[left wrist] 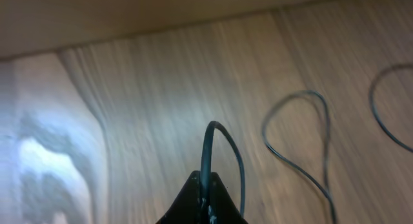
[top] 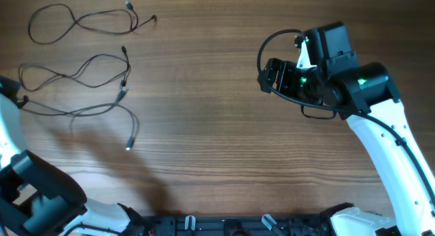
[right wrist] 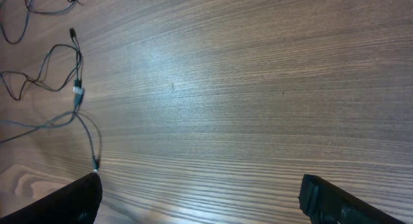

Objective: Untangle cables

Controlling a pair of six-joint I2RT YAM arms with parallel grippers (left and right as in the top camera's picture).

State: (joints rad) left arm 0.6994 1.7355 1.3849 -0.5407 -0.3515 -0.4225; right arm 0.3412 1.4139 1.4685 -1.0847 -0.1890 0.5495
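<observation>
The cable hangs above the table, so my left gripper needs to keep holding it and should move about 5 cm to the left and about 3 cm back toward my base before letting go: if opened now, it would drop short, close beside the second cable.
Three thin dark cables lie at the left of the wooden table. One is a loose loop at the top left (top: 81,22). A second wavy cable (top: 75,67) lies below it. A third cable (top: 81,111) runs from my left gripper (top: 22,100) to a silvery plug (top: 129,146); it passes close to the second cable's plug end. In the left wrist view my left gripper (left wrist: 205,185) is shut on this cable (left wrist: 210,146). My right gripper (top: 268,76) is open and empty, held far to the right of the cables (right wrist: 77,88), with its fingers wide apart (right wrist: 200,198).
The table's far left edge (left wrist: 161,27) shows close behind my left gripper. Other cable loops (left wrist: 310,127) lie to its right. My right arm (top: 380,127) stands over the right side of the table.
</observation>
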